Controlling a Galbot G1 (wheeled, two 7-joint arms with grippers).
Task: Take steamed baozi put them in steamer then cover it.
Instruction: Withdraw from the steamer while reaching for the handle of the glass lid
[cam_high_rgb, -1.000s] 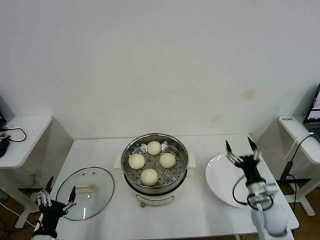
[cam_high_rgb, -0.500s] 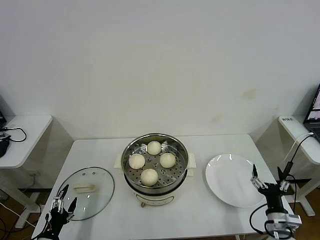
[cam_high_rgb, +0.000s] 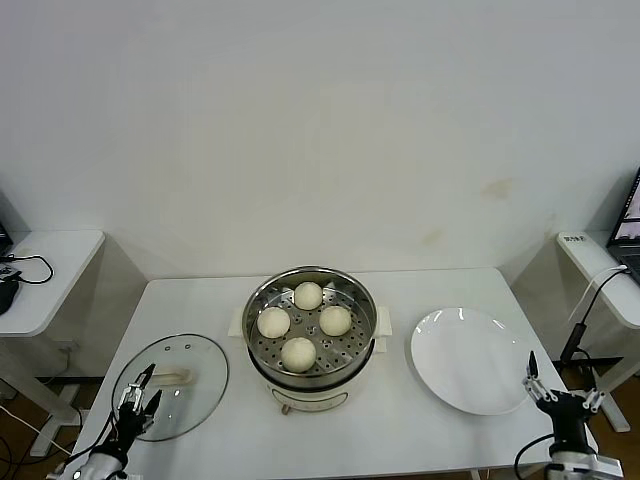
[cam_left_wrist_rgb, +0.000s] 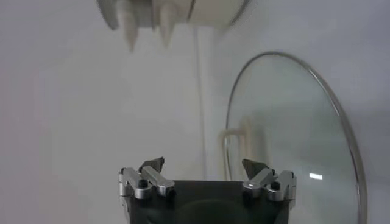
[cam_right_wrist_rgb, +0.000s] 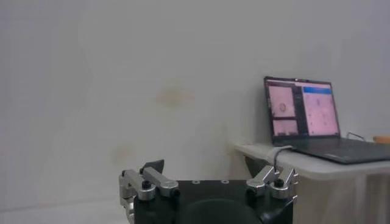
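Observation:
My left gripper grabs the glass lid by its cream handle (cam_high_rgb: 170, 377) next, to cover the baozi (cam_high_rgb: 308, 295) in the steamer.
Several cream-white baozi (cam_high_rgb: 308, 295) lie in the shiny steamer (cam_high_rgb: 355, 345), which sits in its cream pot base at the table's middle. The cover (cam_high_rgb: 195, 375), a clear glass lid with a cream handle (cam_high_rgb: 170, 377), lies flat on the table to the left. My left gripper (cam_high_rgb: 140, 390) hangs low over the lid's near edge, open and empty. Its wrist view shows the cover (cam_left_wrist_rgb: 292, 128) ahead of the open left gripper (cam_left_wrist_rgb: 203, 165). My right gripper (cam_high_rgb: 563, 385) is low at the table's front right corner, open and empty, and the right gripper (cam_right_wrist_rgb: 207, 167) faces the wall.
A flat white plate (cam_high_rgb: 470, 360) lies right of the steamer. Small side tables stand at both sides; the right one (cam_right_wrist_rgb: 317, 158) holds a laptop (cam_right_wrist_rgb: 301, 112) and cables.
My right gripper has drawn back from above the plate down to the front right corner. My left gripper has shifted slightly right onto the lid's near edge. Both stay open.

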